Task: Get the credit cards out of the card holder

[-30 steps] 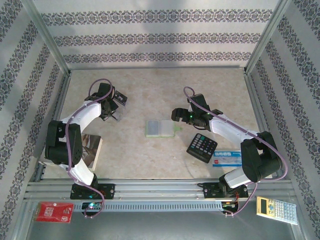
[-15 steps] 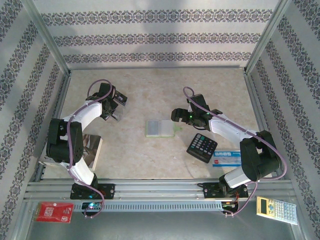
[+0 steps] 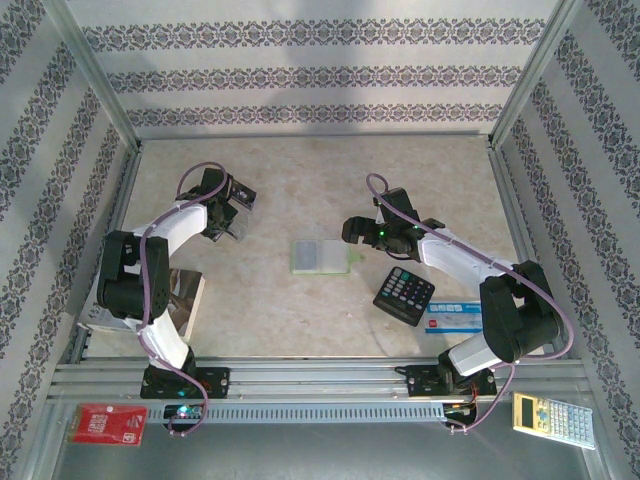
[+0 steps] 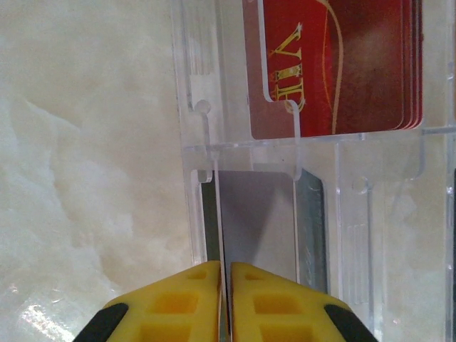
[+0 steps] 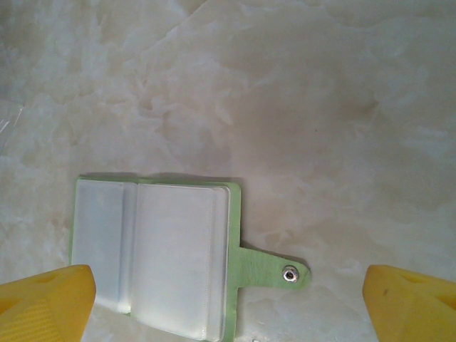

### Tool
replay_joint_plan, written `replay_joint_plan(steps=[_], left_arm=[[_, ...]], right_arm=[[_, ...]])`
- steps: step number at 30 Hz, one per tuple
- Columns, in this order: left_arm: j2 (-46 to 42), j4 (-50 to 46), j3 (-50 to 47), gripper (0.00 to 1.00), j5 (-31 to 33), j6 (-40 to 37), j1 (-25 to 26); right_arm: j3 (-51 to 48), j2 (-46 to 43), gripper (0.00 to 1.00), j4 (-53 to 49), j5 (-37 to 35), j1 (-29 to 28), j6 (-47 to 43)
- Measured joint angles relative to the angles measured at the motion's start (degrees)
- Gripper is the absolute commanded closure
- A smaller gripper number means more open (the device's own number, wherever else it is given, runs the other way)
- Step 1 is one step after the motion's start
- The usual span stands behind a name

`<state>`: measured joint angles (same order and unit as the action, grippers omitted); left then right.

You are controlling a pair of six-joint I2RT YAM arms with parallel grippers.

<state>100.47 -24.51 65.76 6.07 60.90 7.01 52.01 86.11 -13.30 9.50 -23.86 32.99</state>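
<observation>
I need to open my left gripper, because the grey credit card (image 4: 256, 214) is standing on its edge inside the stand's lower slot and would stay there.
The card holder (image 3: 322, 257) lies open and flat in the middle of the table, lime green with pale inner faces (image 5: 157, 249) and a snap tab (image 5: 274, 273). My right gripper (image 3: 352, 228) hovers just beside and above it, open wide (image 5: 228, 303) with nothing between its fingers. At the far left, my left gripper (image 3: 230, 215) is shut (image 4: 226, 285) on a grey credit card (image 4: 256, 214). That card stands edge-on in the lower slot of a clear plastic stand (image 4: 189, 85). Red credit cards (image 4: 342, 64) marked VIP sit in the slot above.
A black calculator (image 3: 404, 295) and a blue-and-white box (image 3: 455, 317) lie near the right arm's base. A flat board (image 3: 185, 300) lies by the left arm. A red packet (image 3: 110, 423) and a pale calculator (image 3: 553, 418) rest in front of the rail.
The left arm's elbow has drawn in and its wrist has shifted slightly at the stand. The right arm and the card holder have not moved.
</observation>
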Motion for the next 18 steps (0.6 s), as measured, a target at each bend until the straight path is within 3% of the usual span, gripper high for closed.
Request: replay_joint_plan(steps=[7,18], left_arm=[[0.0,0.7,0.0,0.89,-1.1,0.0,0.0],[-0.1,1.2,0.0,0.76,-3.4,-0.4,0.0]], right_arm=[[0.0,0.0,0.04,0.0,0.0,0.0,0.0],[0.0,0.3,0.04,0.0,0.3,0.0,0.0]])
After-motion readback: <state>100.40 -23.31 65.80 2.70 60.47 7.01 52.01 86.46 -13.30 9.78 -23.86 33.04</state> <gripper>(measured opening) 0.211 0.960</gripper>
